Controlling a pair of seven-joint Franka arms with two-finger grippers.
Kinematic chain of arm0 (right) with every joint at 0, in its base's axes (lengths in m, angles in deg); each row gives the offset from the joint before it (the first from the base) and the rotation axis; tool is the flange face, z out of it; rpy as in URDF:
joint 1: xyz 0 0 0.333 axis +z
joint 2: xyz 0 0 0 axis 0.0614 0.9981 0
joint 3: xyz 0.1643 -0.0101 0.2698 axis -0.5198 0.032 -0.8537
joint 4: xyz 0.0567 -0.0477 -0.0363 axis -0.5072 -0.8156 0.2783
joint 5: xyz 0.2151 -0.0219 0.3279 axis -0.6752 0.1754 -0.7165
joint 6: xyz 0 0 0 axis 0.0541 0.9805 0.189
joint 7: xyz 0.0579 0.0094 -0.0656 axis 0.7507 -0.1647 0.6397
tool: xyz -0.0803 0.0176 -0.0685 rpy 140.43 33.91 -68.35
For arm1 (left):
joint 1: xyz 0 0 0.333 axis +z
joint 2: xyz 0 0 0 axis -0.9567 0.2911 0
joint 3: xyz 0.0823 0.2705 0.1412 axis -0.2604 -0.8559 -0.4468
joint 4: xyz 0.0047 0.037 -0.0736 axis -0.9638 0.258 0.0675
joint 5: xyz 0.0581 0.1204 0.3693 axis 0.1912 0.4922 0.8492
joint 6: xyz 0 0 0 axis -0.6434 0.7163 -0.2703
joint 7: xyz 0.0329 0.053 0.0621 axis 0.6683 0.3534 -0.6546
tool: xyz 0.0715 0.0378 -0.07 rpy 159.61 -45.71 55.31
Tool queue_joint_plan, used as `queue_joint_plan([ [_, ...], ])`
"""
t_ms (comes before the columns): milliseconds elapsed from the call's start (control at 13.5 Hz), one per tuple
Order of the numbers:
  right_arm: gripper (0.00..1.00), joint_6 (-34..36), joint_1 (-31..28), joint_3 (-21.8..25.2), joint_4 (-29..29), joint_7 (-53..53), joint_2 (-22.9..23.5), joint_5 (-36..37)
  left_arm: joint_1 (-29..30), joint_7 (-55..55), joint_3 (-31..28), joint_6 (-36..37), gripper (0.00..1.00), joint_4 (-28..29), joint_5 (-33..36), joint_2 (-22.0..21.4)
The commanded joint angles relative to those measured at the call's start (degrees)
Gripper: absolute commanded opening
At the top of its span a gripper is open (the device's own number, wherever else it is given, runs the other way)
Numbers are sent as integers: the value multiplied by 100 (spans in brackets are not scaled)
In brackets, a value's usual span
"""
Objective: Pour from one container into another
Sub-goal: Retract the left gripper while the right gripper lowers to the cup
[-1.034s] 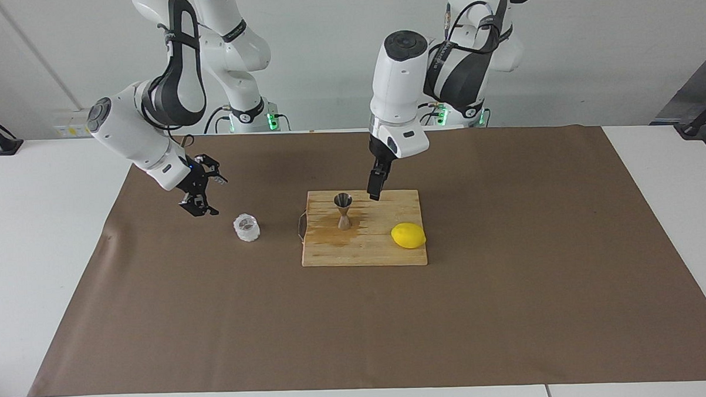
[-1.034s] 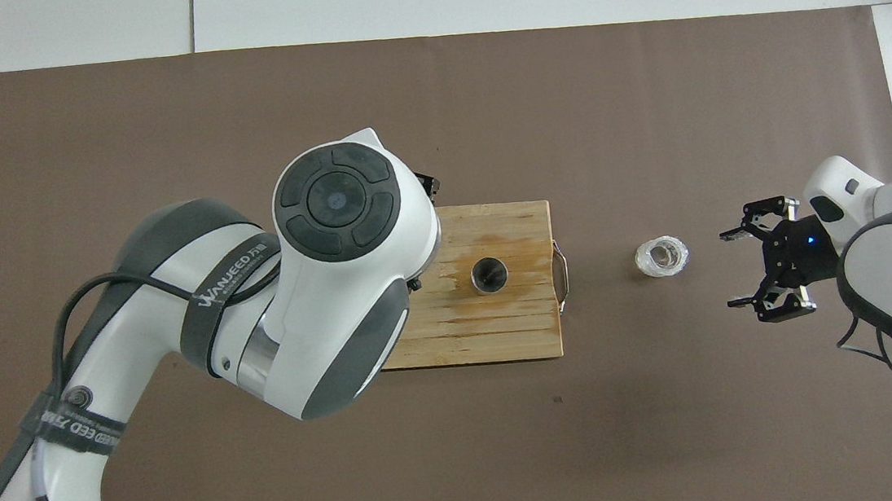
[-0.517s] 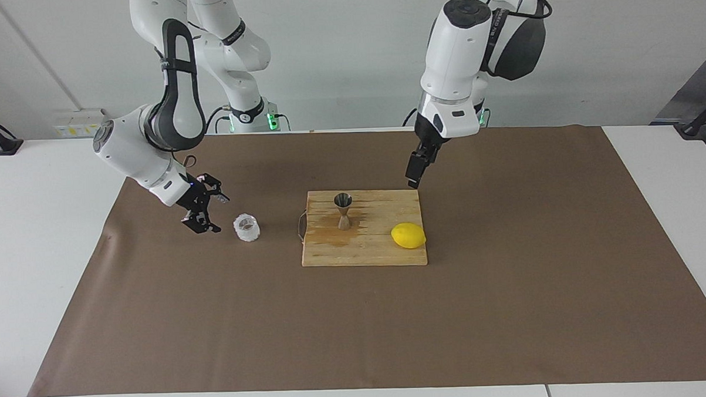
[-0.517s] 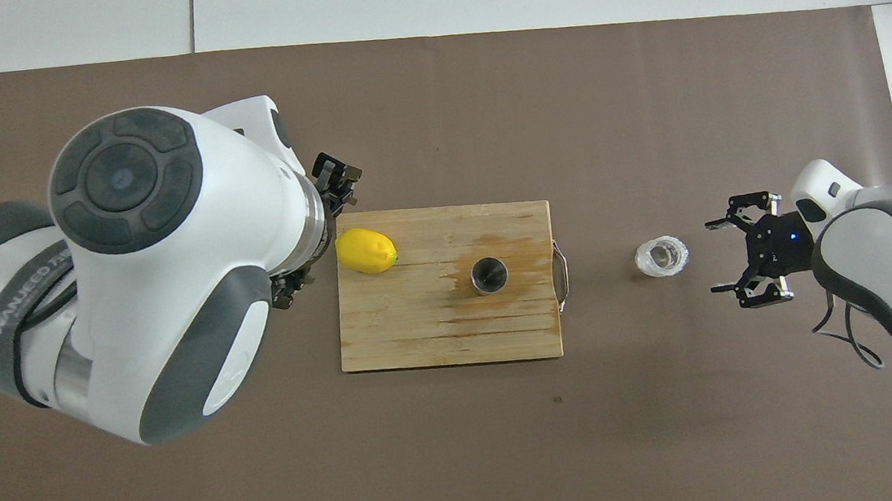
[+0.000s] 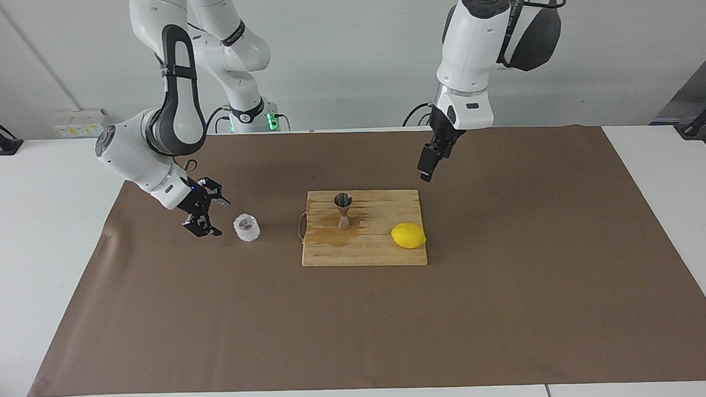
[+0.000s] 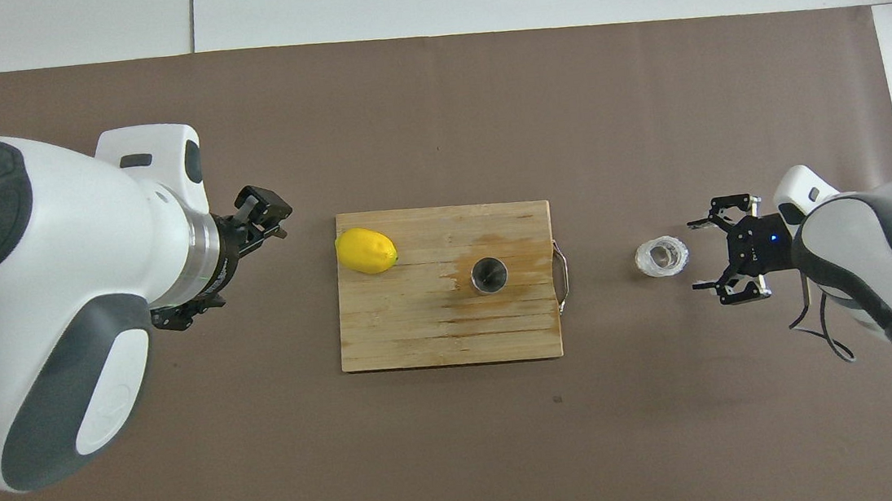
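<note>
My right gripper should move about 4 cm across toward the glass cup (image 6: 662, 256) and about 2 cm down first, and close on the cup only after that, since my fingers stop short of the cup.
The clear faceted glass cup (image 5: 247, 228) stands upright on the brown mat, off the board toward the right arm's end of the table. My right gripper (image 5: 212, 216) is low beside it on that same side, open, with its fingers pointing at the cup and a small gap between them and the glass (image 6: 662, 257). The silvery hourglass jigger (image 5: 343, 210) stands upright on the wooden cutting board (image 5: 361, 251). My left gripper (image 5: 426, 168) hangs open and empty in the air, over the mat just off the board's corner toward the left arm's end.
A yellow lemon (image 5: 408, 235) lies on the board toward the left arm's end. A damp stain surrounds the jigger's foot. The board has a wire handle (image 6: 562, 278) on the edge facing the cup. The brown mat (image 5: 357, 327) covers most of the table.
My left arm has risen and swung away from over the board toward its own end, uncovering the lemon in the overhead view. My right gripper has come lower and closer to the cup.
</note>
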Motion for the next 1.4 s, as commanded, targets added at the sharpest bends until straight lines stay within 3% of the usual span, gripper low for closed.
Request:
queue_joint_plan([
  [0, 100, -162, 24, -44, -36, 190, 112, -317, 270, 642, 46, 87, 100, 245, 56, -249],
  [443, 100, -180, 147, -44, -36, 647, 384, -837, 657, 1854, 37, 114, 100, 325, 47, -320],
  [813, 100, -188, 235, -44, -28, 849, 438, -1171, 1140, 3514, 20, 175, 100, 316, 39, -364],
  [1034, 100, -189, 253, -44, -28, 849, 438, -1171, 1491, 5068, 20, 184, 100, 281, 39, -364],
  [1330, 100, -189, 270, -44, -28, 823, 438, -1171, 1633, 6503, 20, 263, 100, 220, 56, -364],
])
